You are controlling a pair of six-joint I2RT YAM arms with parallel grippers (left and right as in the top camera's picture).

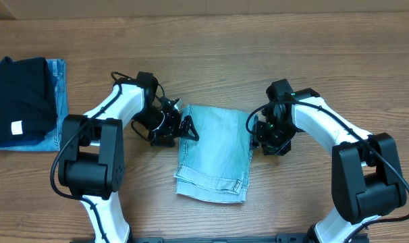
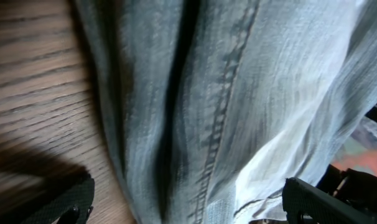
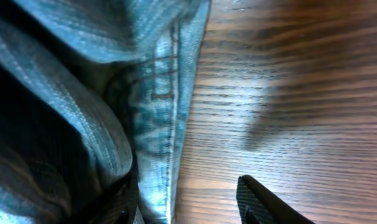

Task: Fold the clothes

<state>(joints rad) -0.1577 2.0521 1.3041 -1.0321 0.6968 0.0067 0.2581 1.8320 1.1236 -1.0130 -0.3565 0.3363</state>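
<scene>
My left gripper is to stack the folded denim shorts, so it should pick them up next by the side edge nearest the black garment (image 1: pixel 182 140) (image 2: pixel 158 184), away from the hems.
The light washed-blue denim shorts (image 1: pixel 214 152) lie flat in the middle of the table, folded into a broad rectangle, cuffed hems toward the front. My left gripper (image 1: pixel 182 128) is at the shorts' upper left edge. In the left wrist view its jaws (image 2: pixel 188 211) are spread wide with the denim (image 2: pixel 226 93) between them. My right gripper (image 1: pixel 257 138) is at the upper right edge. In the right wrist view its jaws (image 3: pixel 188 208) are open, with the seamed edge of the denim (image 3: pixel 163 112) between the fingers, one finger over the cloth and one over bare wood.
A folded black garment with a small white tag (image 1: pixel 19 101) lies on a folded darker blue denim piece (image 1: pixel 56 88) at the table's far left. Wooden tabletop (image 1: pixel 312 61) surrounds the shorts.
</scene>
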